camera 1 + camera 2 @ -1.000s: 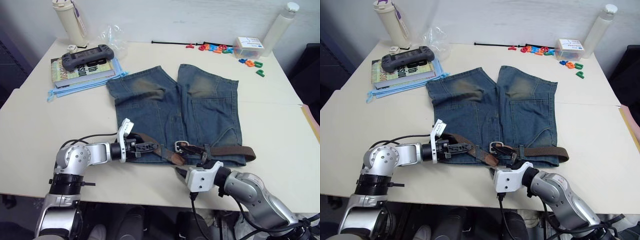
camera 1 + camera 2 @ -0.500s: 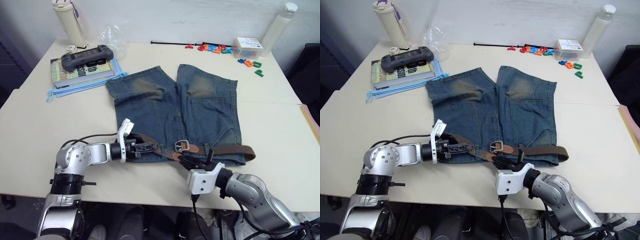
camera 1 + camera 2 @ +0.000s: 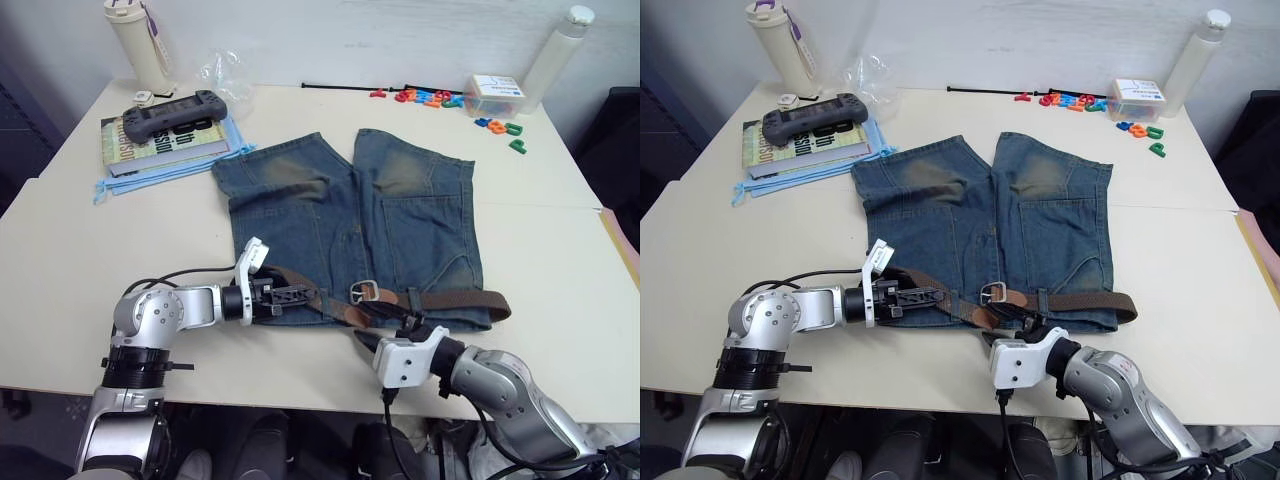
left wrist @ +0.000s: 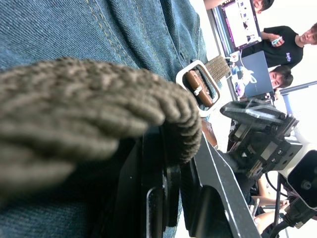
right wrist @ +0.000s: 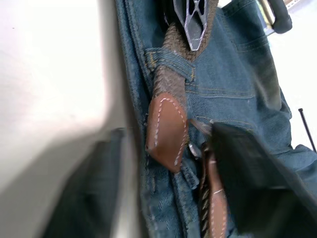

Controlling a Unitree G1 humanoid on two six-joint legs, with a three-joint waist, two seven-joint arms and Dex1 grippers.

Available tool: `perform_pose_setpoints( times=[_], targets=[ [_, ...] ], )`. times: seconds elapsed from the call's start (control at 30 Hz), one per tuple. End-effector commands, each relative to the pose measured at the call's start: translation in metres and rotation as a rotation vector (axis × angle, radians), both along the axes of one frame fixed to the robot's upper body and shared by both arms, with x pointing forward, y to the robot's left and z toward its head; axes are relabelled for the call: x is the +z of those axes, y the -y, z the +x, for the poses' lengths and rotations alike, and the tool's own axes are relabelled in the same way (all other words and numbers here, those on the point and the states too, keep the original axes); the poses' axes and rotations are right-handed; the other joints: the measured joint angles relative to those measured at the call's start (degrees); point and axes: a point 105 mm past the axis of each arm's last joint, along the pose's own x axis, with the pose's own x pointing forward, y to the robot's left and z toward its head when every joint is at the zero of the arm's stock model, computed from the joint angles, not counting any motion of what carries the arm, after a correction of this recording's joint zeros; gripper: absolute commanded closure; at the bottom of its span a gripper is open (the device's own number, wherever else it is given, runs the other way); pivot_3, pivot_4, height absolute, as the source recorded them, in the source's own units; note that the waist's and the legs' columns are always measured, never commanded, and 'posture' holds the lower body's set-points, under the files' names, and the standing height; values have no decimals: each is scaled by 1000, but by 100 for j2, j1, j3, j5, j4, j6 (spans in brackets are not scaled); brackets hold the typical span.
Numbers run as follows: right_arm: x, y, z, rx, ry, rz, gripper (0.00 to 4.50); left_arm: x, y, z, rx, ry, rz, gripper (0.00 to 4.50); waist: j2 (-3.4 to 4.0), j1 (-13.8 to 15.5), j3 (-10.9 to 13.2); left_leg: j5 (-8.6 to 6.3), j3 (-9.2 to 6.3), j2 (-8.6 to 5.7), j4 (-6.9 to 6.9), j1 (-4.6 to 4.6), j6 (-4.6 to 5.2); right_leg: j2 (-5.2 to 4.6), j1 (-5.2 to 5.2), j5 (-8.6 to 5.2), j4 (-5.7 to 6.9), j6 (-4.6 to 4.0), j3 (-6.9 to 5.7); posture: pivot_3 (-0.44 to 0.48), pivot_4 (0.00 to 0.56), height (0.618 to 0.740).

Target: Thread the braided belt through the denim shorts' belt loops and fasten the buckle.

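Next, my right gripper pinches the belt by the brown leather tip (image 3: 353, 316), since only that tip sticks out past the denim loop (image 3: 318, 301) that hugs the braided belt.
The denim shorts (image 3: 350, 215) lie flat mid-table, waistband toward the front edge. Along the waistband runs the braided belt (image 3: 455, 300), passing under a belt loop (image 5: 171, 57). Its silver buckle (image 3: 364, 291) lies near the waistband's middle. My left gripper (image 3: 292, 297) is shut on the braided strap just left of the buckle. The left wrist view has the strap (image 4: 94, 109) pinched between its fingers. My right gripper (image 3: 388, 330) stands open at the waistband's front edge, below the buckle. The belt's brown leather tip (image 5: 166, 130) lies between and beyond its fingers.
At the back left, a book carrying a game controller (image 3: 170, 108) sits on a light blue cloth (image 3: 150, 178), near a cream bottle (image 3: 135, 40) and a plastic bag (image 3: 225, 75). A black cord (image 3: 340, 86), coloured letters (image 3: 430, 97), a white box (image 3: 495, 92) and a white bottle (image 3: 560, 45) line the back right.
My right gripper has drawn back a little from the belt toward the table's front edge. The left gripper keeps its hold in the same place.
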Motion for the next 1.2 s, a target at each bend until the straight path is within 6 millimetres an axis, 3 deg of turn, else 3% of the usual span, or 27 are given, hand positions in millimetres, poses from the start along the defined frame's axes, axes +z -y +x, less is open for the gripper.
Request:
perform_pose_setpoints(
  times=[0.03, 0.2, 0.3, 0.43, 0.7, 1.03, 1.07, 1.2],
  targets=[
    [12, -3, -4, 21, 37, 22, 964, 9, 5, -2, -32, 30, -23, 4500, 0, -1, 0, 0, 0, 0, 0, 0, 0, 0, 0, 0, 1, 0, 0, 0, 150, 706],
    [12, -2, -4, 19, 38, 21, 964, 10, 6, -2, -35, 30, -26, 4500, 0, -2, 0, 0, 0, 1, 5, -1, 0, 0, 0, 0, 3, 0, 1, 0, 150, 706],
    [13, -2, -4, 17, 44, 21, 2236, 10, 6, -3, -37, 29, -26, 4500, 0, -1, 0, 0, 0, 1, 7, 0, 0, 1, 0, 0, 5, 0, 1, 0, 150, 706],
    [13, -2, -4, 17, 49, 21, 4263, 9, 6, -3, -40, 26, -26, 4500, 0, -2, 0, 0, 0, 2, 9, 0, 0, 1, 1, 0, 6, 0, 2, 0, 150, 706],
    [19, -5, -4, 31, 54, 30, 4396, 12, 6, -4, -46, 88, -6, 4500, 0, -5, 0, -1, 0, 4, 18, 0, -1, 2, 1, 0, 12, -1, 5, 0, 150, 706],
    [23, -4, -5, 37, 25, 24, 4500, 46, -10, -35, -124, 356, 9, 169, 0, -34, 0, -10, 1, 22, 31, 1, -15, 9, 0, -8, 21, -15, 26, 0, 150, 706],
    [23, -4, -5, 36, 20, 24, 4500, 45, -12, -42, -145, 393, 42, 169, 0, -41, 0, -10, 1, 24, 31, 1, -16, 8, -2, -9, 26, -18, 26, 0, 150, 706],
    [22, -6, -6, 40, 1, 33, 4500, 8, -16, -66, -258, 540, 282, 169, 6, -71, 0, -32, 15, 30, 21, 22, -54, 6, 1, -17, 31, -32, 36, 0, 150, 706]
  ],
)
